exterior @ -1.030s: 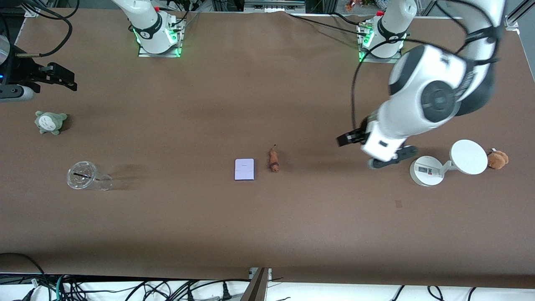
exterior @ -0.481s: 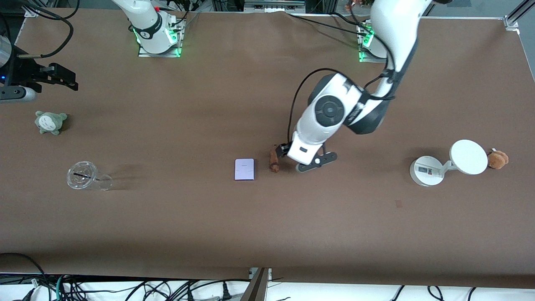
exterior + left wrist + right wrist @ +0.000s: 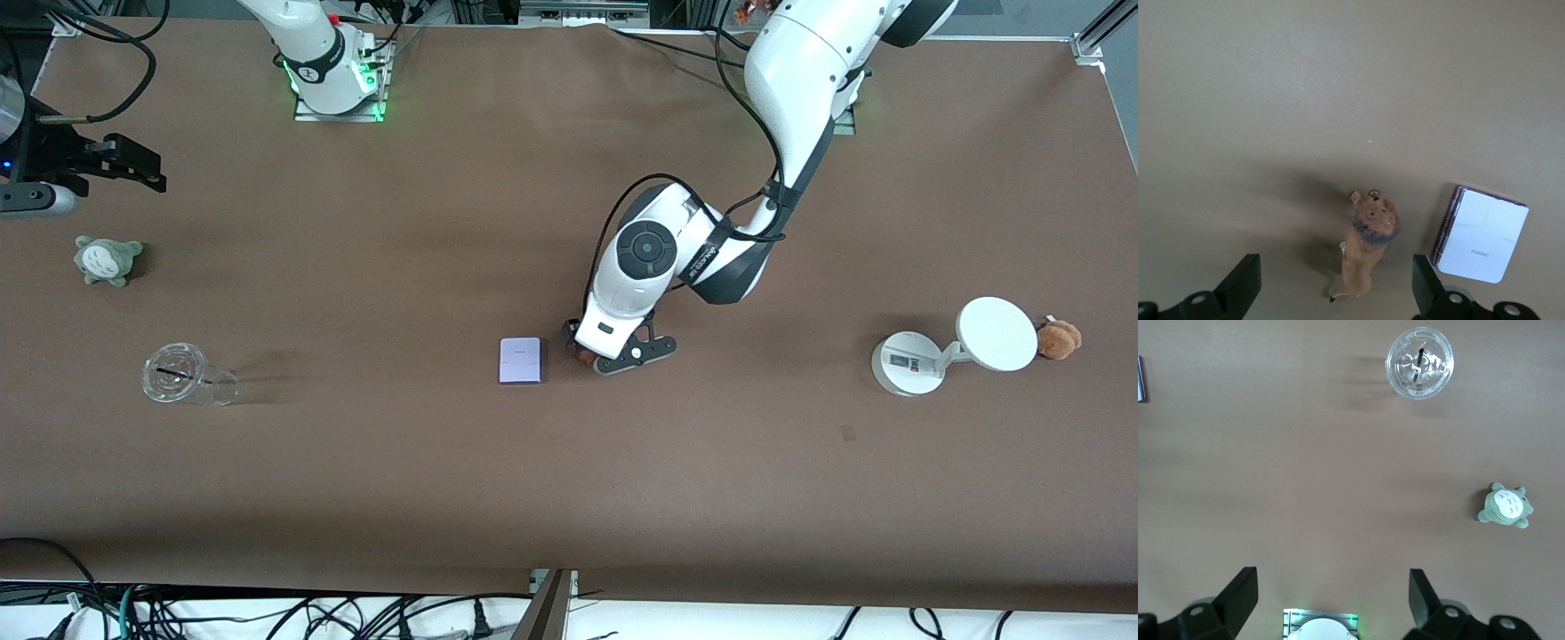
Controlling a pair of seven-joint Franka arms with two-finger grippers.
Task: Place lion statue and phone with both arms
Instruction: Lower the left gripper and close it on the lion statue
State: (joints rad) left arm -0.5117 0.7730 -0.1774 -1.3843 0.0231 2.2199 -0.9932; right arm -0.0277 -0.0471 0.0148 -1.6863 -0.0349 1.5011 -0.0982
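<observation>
The left gripper grabs the lion statue by its body behind the dark mane (image 3: 1361, 261) next, to place the statue.
The lion statue (image 3: 1368, 247), a small reddish-brown figurine with a dark mane, lies on the brown table beside the phone (image 3: 1481, 233). In the front view the phone (image 3: 520, 360) is a pale lavender rectangle, and the left arm's hand hides most of the lion statue. My left gripper (image 3: 1335, 277) is well above the lion statue and open. Its fingers hang above either side of the tail end and do not touch it. My right gripper (image 3: 1331, 587) waits open and empty, high over the table by its own base.
A clear cup (image 3: 182, 375) lies toward the right arm's end, with a grey-green plush (image 3: 107, 260) farther from the front camera. A white stand with a disc (image 3: 911, 363) and a tan plush (image 3: 1058, 339) sit toward the left arm's end. Black equipment (image 3: 107, 164) juts in near the plush.
The left arm has swung from beside the white stand to the table's middle and now hangs over the lion statue. Its gripper stays open. The right arm has not moved.
</observation>
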